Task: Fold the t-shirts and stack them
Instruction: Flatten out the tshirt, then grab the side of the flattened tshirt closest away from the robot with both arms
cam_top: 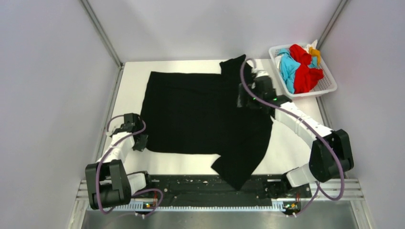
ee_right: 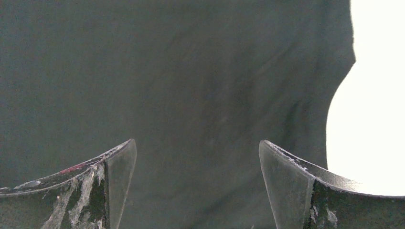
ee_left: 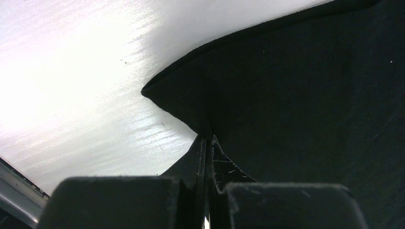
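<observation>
Next, my right gripper grabs the end of the near sleeve of the black t-shirt (cam_top: 191,114), to fold that side over the t-shirt's body.
A large black t-shirt (cam_top: 191,114) lies spread flat on the white table (cam_top: 129,90). One sleeve points to the back and the other reaches over the dark rail at the near edge. My left gripper (cam_top: 141,142) is at the shirt's near left corner. In the left wrist view it (ee_left: 207,139) is shut on the black hem beside the corner (ee_left: 310,95). My right gripper (cam_top: 242,101) hovers over the shirt's right side. In the right wrist view it (ee_right: 197,148) is open and empty above black cloth (ee_right: 191,71). Red (cam_top: 305,76), turquoise-blue (cam_top: 288,67) and orange-yellow (cam_top: 314,51) t-shirts lie crumpled in the basket.
The white lattice basket (cam_top: 329,88) stands at the back right corner of the table. Grey walls close in the table on the left, back and right. A dark rail (cam_top: 191,183) runs along the near edge between the arm bases.
</observation>
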Motion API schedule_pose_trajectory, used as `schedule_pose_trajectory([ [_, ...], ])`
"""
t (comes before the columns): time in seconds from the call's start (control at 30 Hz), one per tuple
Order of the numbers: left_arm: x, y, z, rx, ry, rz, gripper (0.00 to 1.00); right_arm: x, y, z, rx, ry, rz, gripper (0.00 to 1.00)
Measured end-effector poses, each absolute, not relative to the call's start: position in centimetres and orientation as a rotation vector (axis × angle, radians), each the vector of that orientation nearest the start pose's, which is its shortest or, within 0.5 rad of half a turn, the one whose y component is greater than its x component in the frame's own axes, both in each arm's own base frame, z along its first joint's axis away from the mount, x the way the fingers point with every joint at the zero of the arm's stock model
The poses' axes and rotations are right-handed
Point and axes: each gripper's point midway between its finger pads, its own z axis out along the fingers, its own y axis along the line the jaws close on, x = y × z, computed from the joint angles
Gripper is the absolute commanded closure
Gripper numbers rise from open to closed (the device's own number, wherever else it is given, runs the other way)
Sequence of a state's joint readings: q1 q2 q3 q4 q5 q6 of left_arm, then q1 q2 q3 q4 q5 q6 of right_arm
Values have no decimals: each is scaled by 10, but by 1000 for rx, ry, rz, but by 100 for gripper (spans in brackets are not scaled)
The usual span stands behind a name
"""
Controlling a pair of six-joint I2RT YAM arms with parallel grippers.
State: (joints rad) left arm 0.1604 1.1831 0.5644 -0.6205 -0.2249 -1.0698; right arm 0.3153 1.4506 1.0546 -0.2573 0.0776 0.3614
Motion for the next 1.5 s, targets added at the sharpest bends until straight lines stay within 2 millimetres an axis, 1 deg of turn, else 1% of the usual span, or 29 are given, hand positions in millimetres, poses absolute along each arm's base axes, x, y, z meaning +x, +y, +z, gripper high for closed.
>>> schedule_pose_trajectory([
  [0.07,214,38,20,-1617,2211,73,100,362,164,143,-71,2304,277,5],
  [0.1,215,38,21,-1611,2209,71,100,347,177,139,-150,2332,282,6],
  [0.13,215,39,22,-1603,2207,67,100,328,194,133,-251,2364,290,8],
  [0.2,215,39,24,-1589,2206,63,100,290,215,122,-425,2417,314,15],
  [0.23,215,39,24,-1583,2207,61,100,270,222,116,-509,2441,327,18],
  [0.27,215,39,25,-1579,2210,61,100,248,228,110,-599,2465,339,24],
  [0.33,214,38,24,-1566,2221,63,100,205,234,101,-775,2512,366,30],
  [0.37,214,38,24,-1561,2225,63,100,183,239,101,-875,2529,410,31],
  [0.43,214,37,23,-1555,2233,56,100,160,245,101,-988,2541,457,31],
  [0.47,214,36,23,-1551,2237,50,100,150,245,100,-1033,2555,473,34],
  [0.53,214,35,22,-1544,2245,37,100,141,243,93,-1067,2611,468,38],
  [0.67,215,33,22,-1534,2254,23,100,130,237,58,-1067,2764,389,38],
  [0.77,215,28,22,-1531,2270,-7,100,113,226,41,-1062,2830,318,39],
  [0.83,216,25,21,-1527,2291,-28,100,101,224,39,-1061,2834,306,40],
  [0.9,218,22,20,-1518,2324,-40,100,91,226,45,-1051,2809,317,42],
  [0.93,218,21,20,-1514,2333,-41,100,86,229,48,-1045,2796,332,46],
  [1.0,219,20,19,-1500,2352,-44,100,76,232,51,-1033,2781,351,48],
  [1.1,218,19,19,-1474,2373,-52,100,60,231,44,-1030,2803,345,48],
  [1.17,218,18,19,-1456,2388,-58,100,50,230,41,-1035,2827,337,52],
  [1.33,218,13,19,-1422,2416,-95,100,38,233,34,-1050,2868,333,52],
  [1.47,219,10,20,-1406,2427,-115,100,34,227,16,-1044,2911,279,52],
  [1.5,219,10,20,-1403,2427,-117,100,35,229,15,-1036,2912,277,52],
])
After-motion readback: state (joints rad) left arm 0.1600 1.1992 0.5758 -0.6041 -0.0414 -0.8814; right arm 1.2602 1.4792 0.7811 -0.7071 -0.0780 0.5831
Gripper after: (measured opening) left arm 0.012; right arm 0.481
